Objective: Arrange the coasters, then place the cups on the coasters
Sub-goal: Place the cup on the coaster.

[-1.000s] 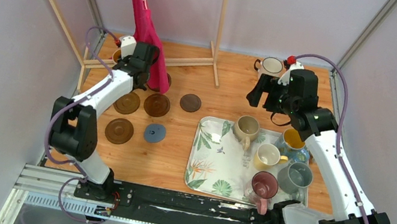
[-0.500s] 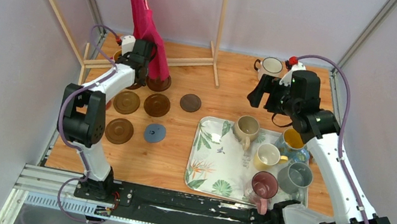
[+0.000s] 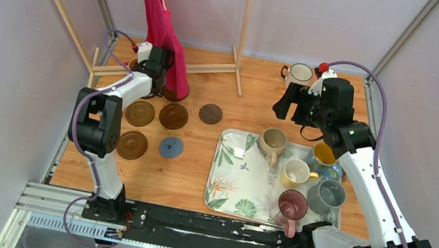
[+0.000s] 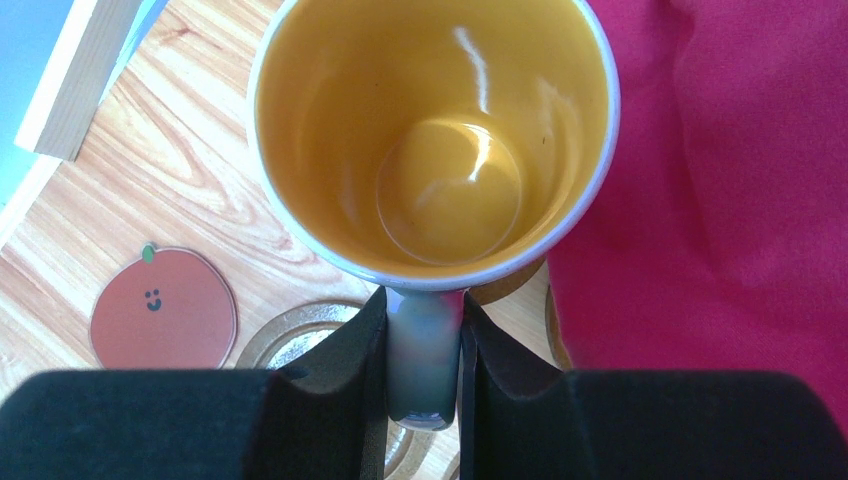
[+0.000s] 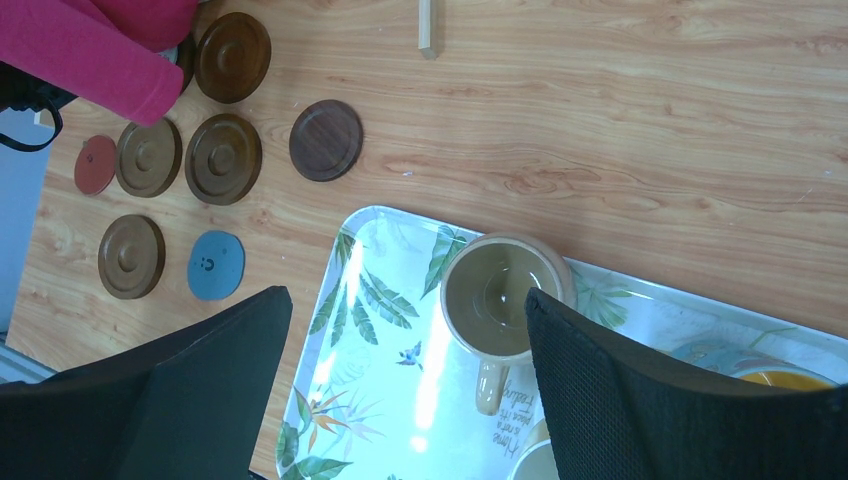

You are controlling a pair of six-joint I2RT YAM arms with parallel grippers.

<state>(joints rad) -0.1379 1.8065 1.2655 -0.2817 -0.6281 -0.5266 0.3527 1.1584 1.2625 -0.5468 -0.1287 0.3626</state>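
A brown coaster's edge shows close under the cup, so the cup would end on that coaster, and it is now time for my left gripper to release it.
My left gripper [image 4: 424, 312] is shut on the pale handle of a cup with an orange-yellow inside [image 4: 435, 130]. A brown coaster [image 4: 296, 335] and a red, orange-shaped coaster [image 4: 163, 308] lie below it. From above, this gripper [image 3: 158, 72] sits at the back left, its cup mostly hidden by the arm. Five brown coasters [image 3: 140, 113] [image 3: 174, 116] [image 3: 132, 144] and a grey-blue one [image 3: 171, 147] lie grouped there; another brown one [image 3: 210, 114] lies apart. My right gripper [image 3: 294, 106] [image 5: 410, 340] is open above the table, behind the tray and the beige cup [image 5: 497, 290].
The leaf-patterned tray [image 3: 241, 181] holds beige [image 3: 272, 142], cream [image 3: 295, 173], grey [image 3: 326, 196], maroon [image 3: 292, 205] and orange-yellow [image 3: 323, 155] cups. A white dark-rimmed cup [image 3: 299, 73] stands at the back right. Red cloth [image 3: 161, 13] hangs from a wooden frame [image 3: 245, 20].
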